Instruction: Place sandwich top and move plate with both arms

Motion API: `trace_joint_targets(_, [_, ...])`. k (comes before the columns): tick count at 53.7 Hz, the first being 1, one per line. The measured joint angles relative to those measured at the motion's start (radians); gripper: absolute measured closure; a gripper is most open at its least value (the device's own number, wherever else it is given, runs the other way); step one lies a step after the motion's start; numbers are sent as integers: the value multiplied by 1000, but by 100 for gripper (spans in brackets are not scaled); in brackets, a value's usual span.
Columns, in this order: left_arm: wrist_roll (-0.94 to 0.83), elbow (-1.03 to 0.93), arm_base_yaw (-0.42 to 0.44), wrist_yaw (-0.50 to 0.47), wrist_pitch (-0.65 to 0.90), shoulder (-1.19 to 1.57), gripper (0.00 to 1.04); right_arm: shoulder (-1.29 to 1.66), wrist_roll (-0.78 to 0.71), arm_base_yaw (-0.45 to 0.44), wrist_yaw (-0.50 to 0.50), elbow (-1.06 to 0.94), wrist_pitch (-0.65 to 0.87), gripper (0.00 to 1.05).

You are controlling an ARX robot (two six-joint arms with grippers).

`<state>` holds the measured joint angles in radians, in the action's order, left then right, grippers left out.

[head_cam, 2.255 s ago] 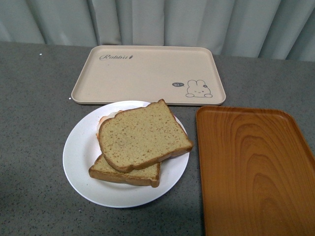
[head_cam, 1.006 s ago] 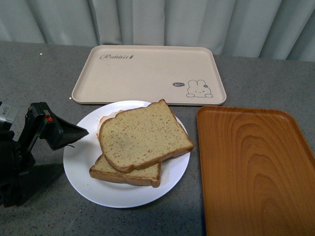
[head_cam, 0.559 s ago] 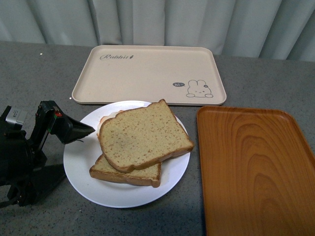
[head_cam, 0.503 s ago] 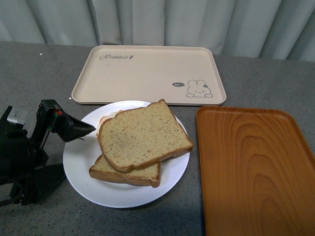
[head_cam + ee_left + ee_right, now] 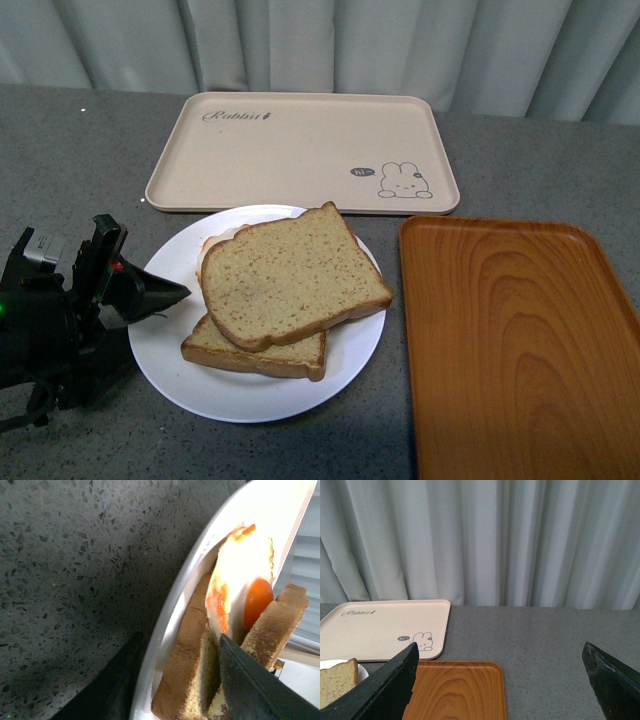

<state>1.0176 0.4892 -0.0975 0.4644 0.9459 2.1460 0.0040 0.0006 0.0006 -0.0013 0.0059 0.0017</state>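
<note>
Next, my left gripper grabs the white plate by its raised rim, so that the sandwich moves onto the beige rabbit-marked tray [image 5: 300, 155].
The white plate [image 5: 165, 312] sits mid-table with the sandwich top [image 5: 290, 275] lying skewed on a lower bread slice [image 5: 255, 352]. My left gripper [image 5: 150, 295] is closing at the plate's left rim. In the left wrist view [image 5: 180, 690] one finger lies outside the rim [image 5: 185, 585] and the other over the bread. That view shows a fried egg [image 5: 240, 580] between the lower slice [image 5: 187, 665] and the sandwich top [image 5: 280, 620]. My right gripper [image 5: 497, 690] is open and empty, high above the table. It is out of the front view.
A beige rabbit-marked tray [image 5: 300, 150] lies behind the plate, also in the right wrist view [image 5: 380, 627]. An orange wood-grain tray [image 5: 515, 345] lies right of the plate, below my right gripper [image 5: 455, 690]. A grey curtain hangs at the back.
My left arm has come in from the left to the plate's left rim. Over the last half second its tip has dropped lower. Plate and bread have not moved.
</note>
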Motion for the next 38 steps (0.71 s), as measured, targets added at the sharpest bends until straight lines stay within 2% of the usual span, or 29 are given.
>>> trace_joint_targets(14, [12,-6,-4,11,44,2,100,0,0,0,0,0,0,9])
trace_joint_targets(28, [56,-18,-5,30,145,16,101,0,0,0,0,0,0,9])
trace_joint_targets(38, [136,-62,-3,58,343,10,101,0,0,0,0,0,0,9])
